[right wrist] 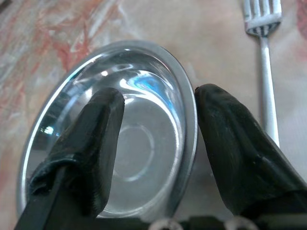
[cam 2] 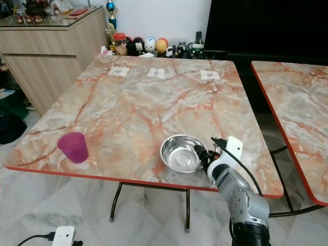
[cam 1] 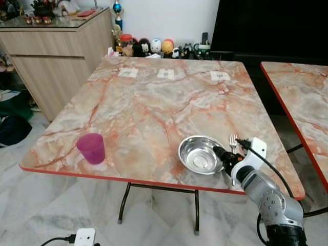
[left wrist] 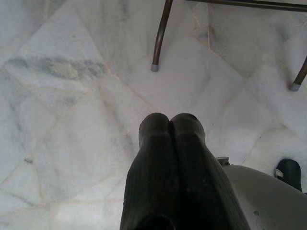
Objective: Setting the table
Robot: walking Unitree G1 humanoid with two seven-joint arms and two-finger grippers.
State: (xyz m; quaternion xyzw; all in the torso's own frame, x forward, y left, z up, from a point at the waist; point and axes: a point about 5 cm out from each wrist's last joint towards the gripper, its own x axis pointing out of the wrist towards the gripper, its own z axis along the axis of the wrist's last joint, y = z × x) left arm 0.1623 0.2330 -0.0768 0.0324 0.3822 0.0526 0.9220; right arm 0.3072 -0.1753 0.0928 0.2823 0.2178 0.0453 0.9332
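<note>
The bowl is wider than my open fingers, so my right gripper should next pinch the bowl by its thin rim on the fork's side [cam 1: 222, 158].
A shiny steel bowl [cam 1: 200, 154] rests near the front edge of the marble table [cam 1: 154, 97], with a silver fork [cam 1: 232, 141] lying just to its right. My right gripper [cam 1: 218, 152] is open at the bowl's right rim. In the right wrist view one finger hangs over the bowl [right wrist: 129, 143] and the other sits outside the rim, beside the fork [right wrist: 265, 72]. A purple plastic cup [cam 1: 91, 148] stands at the table's front left. My left gripper [left wrist: 170, 125] is shut and hangs idle over the floor.
A second marble table [cam 1: 302, 97] stands to the right across a narrow gap. A wooden sideboard [cam 1: 51, 56] is at the back left, and small figurines [cam 1: 154, 47] line the wall behind the table. Three paper squares [cam 1: 166, 74] lie along the far edge.
</note>
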